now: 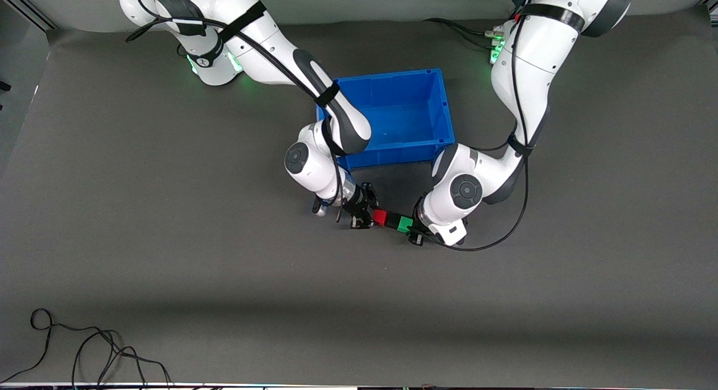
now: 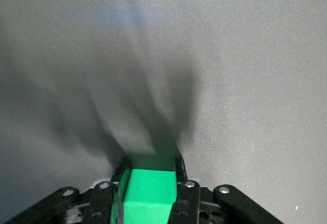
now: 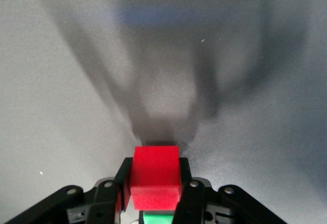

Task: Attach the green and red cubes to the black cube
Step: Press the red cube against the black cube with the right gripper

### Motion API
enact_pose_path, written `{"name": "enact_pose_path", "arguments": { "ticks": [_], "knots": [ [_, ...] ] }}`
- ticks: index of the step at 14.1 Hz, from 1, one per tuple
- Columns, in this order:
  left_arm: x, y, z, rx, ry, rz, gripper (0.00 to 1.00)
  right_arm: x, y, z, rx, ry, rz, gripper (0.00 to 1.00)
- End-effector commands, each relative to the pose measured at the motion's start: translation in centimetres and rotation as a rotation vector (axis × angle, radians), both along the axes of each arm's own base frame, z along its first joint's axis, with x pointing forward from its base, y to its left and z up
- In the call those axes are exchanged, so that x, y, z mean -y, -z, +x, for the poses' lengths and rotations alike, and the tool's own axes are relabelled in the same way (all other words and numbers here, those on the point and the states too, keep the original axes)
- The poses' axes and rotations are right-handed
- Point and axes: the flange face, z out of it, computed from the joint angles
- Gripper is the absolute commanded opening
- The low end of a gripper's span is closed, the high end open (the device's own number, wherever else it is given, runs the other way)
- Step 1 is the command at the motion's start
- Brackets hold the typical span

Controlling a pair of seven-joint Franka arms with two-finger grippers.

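The green cube (image 1: pixel 404 224) sits flush against the black cube (image 1: pixel 392 218), so it is time for my left gripper to open now.
My right gripper (image 1: pixel 372 215) is shut on the red cube (image 1: pixel 380 217). My left gripper (image 1: pixel 409 227) is shut on the green cube (image 1: pixel 405 224). The two grippers face each other over the grey mat beside the blue bin. The black cube shows as a dark piece between the red and green cubes, all three in one row. In the left wrist view the green cube (image 2: pixel 150 191) sits between the fingers (image 2: pixel 180 170). In the right wrist view the red cube (image 3: pixel 155 175) sits between the fingers (image 3: pixel 121 175), with a bit of the green cube (image 3: pixel 158 218) below it.
The blue bin (image 1: pixel 443 106) stands on the grey mat between the two arms, farther from the front camera than the cubes. A loose black cable (image 1: pixel 90 351) lies at the table's front edge toward the right arm's end.
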Motion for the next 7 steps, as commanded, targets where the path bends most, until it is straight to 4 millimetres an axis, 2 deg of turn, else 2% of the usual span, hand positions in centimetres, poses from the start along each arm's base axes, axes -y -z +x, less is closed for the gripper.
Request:
{"name": "enact_pose_path", "arguments": {
  "ticks": [1, 2, 3, 4, 5, 7],
  "knots": [
    [1.10, 3.31, -0.89, -0.017, -0.007, 0.023, 0.00, -0.62, 0.21, 0.28, 0.002, 0.036, 0.018, 0.36],
    [1.10, 3.31, -0.89, -0.017, -0.007, 0.023, 0.00, -0.65, 0.13, 0.32, 0.005, 0.035, 0.018, 0.45],
    [1.12, 3.25, -0.84, -0.015, -0.007, 0.022, 0.00, -0.84, 0.06, 0.31, 0.006, 0.032, 0.020, 0.48],
    [1.12, 3.25, -0.84, -0.015, -0.007, 0.022, 0.00, -0.72, 0.29, 0.38, 0.007, 0.035, 0.018, 0.61],
    [1.12, 3.25, -0.84, -0.015, -0.006, 0.022, 0.00, -0.65, 0.31, 0.45, 0.014, 0.039, 0.017, 0.82],
    [1.12, 3.25, -0.84, -0.015, -0.006, 0.022, 0.00, -0.50, 0.75, 0.46, 0.019, 0.045, 0.011, 1.00]
  ]
}}
